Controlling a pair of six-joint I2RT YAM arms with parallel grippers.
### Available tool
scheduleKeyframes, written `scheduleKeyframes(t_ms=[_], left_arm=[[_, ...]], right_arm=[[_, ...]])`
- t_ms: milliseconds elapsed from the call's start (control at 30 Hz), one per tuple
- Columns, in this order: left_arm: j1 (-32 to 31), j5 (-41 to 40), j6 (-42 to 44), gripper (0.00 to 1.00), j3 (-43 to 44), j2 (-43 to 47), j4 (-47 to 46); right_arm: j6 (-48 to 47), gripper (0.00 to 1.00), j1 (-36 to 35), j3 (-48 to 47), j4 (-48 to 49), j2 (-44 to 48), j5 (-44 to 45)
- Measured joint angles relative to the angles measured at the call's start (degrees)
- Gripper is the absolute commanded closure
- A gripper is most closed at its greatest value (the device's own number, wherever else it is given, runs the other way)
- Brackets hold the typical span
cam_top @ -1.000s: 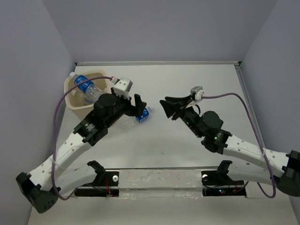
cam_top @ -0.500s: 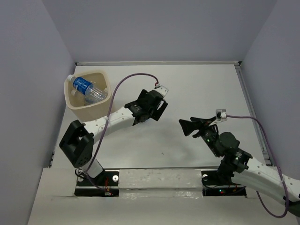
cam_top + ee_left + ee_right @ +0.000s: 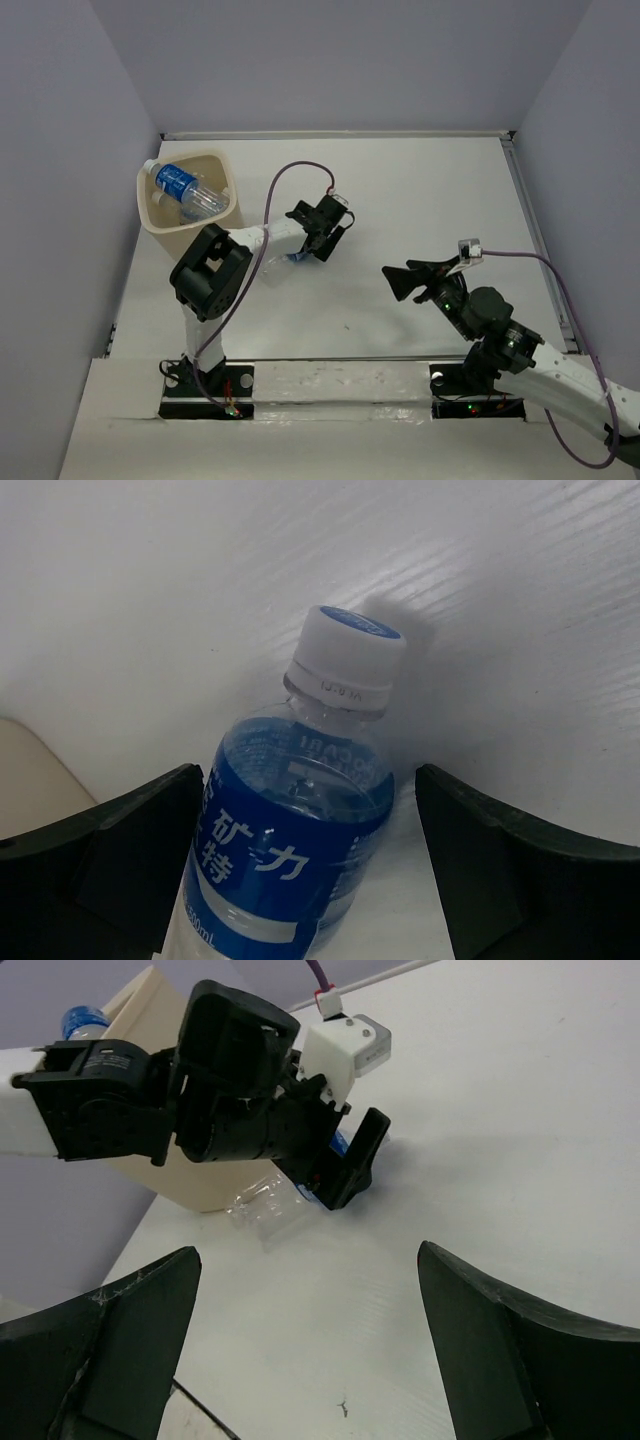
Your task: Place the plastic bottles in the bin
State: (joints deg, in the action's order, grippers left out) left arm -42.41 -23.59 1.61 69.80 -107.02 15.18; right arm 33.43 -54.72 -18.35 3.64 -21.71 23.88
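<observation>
Both fingers of my left gripper reach down beside the upper part of the blue label, past the white cap, so it is now time to close on the bottle.
A clear plastic bottle [image 3: 285,850] with a blue label and white cap [image 3: 345,660] lies on the white table. My left gripper [image 3: 310,870] stands open astride its shoulder, with a gap on the right side. From above, that gripper [image 3: 318,232] is over the bottle [image 3: 283,260], right of the beige bin [image 3: 160,225]. Two more plastic bottles [image 3: 178,183] [image 3: 207,203] lie inside the bin. My right gripper [image 3: 400,281] hovers open and empty at the near right. In its wrist view, the right gripper [image 3: 310,1360] looks toward the bottle [image 3: 272,1205] and the bin [image 3: 185,1188].
Grey walls close the table on three sides. The left arm's purple cable [image 3: 290,175] arcs above the table between the bin and the gripper. A small dark mark [image 3: 344,1409] is on the table near the right gripper.
The left arm has stretched out and come down over the bottle on the table. The right arm has pulled back toward the near right, and its jaws have stayed open.
</observation>
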Motion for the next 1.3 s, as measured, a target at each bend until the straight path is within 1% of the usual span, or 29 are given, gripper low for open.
scheduleKeyframes(t_ms=[67,100,200,300,333,400,500,567,600,667,700,733,833,900,967,1033,1100,1167,1300], left_arm=[[0.1,0.5,-0.1,0.14,0.0,-1.2,0.2],[0.2,0.8,-0.1,0.24,0.1,-1.2,0.1],[0.2,1.7,-0.3,0.35,0.7,-1.2,0.6],[0.2,2.5,-0.6,0.43,1.3,-1.2,1.0],[0.2,3.0,-0.9,0.44,1.5,-1.1,1.2],[0.1,4.6,-1.2,0.51,1.6,0.0,1.4],[-0.2,7.8,-2.7,0.52,1.6,5.2,2.3],[-0.4,10.8,-4.1,0.51,1.8,12.0,2.3],[-0.4,11.8,-5.1,0.51,2.3,17.3,1.8],[-0.4,12.3,-6.6,0.5,4.2,27.1,-0.7],[-0.2,12.3,-7.0,0.5,4.8,29.5,-1.7],[0.9,12.4,-8.2,0.5,6.0,35.6,-4.6],[6.4,10.8,-11.0,0.49,6.7,48.1,-11.3],[10.0,7.6,-12.2,0.49,6.7,53.4,-13.7],[12.4,3.4,-12.4,0.46,6.7,59.0,-17.4],[13.8,-0.7,-12.0,0.45,6.4,60.8,-20.7],[15.1,-3.0,-11.6,0.45,5.6,60.7,-22.7],[18.2,-5.5,-10.8,0.45,3.4,58.9,-24.7],[23.9,-8.0,-9.4,0.46,1.0,52.0,-27.3]], right_arm=[[0.0,0.05,0.0,0.0,-0.3,0.7,-0.2],[-0.1,0.05,0.0,0.1,-0.4,1.1,-0.3],[-0.2,0.05,0.0,0.1,-0.7,2.4,-0.4],[-0.5,0.06,0.0,0.1,-0.7,3.1,-0.4],[-0.6,0.06,0.0,0.1,-0.8,3.3,-0.4],[-0.7,0.06,0.0,0.1,-0.9,3.3,-0.4],[-1.0,0.06,0.0,0.1,-1.6,3.0,-0.4],[-1.1,0.07,0.0,0.1,-1.7,2.4,-0.4],[-1.3,0.07,0.0,0.1,-1.7,2.2,-0.5],[-1.6,0.07,0.0,0.1,-1.7,1.8,-0.9],[-1.7,0.07,0.0,0.1,-1.7,1.6,-1.2],[-2.0,0.07,0.0,0.1,-1.6,1.4,-1.5],[-2.3,0.07,0.0,0.2,-0.6,0.3,-2.6],[-2.4,0.08,0.0,0.4,0.6,-0.9,-3.4],[-2.4,0.08,0.0,0.5,1.6,-2.7,-4.5],[-2.6,0.08,0.0,0.5,2.7,-4.7,-5.6],[-2.7,0.08,0.0,0.5,4.2,-6.6,-6.7],[-2.8,0.09,0.0,0.5,5.3,-7.8,-7.9],[-2.8,0.09,0.0,1.1,7.5,-8.7,-10.3]])
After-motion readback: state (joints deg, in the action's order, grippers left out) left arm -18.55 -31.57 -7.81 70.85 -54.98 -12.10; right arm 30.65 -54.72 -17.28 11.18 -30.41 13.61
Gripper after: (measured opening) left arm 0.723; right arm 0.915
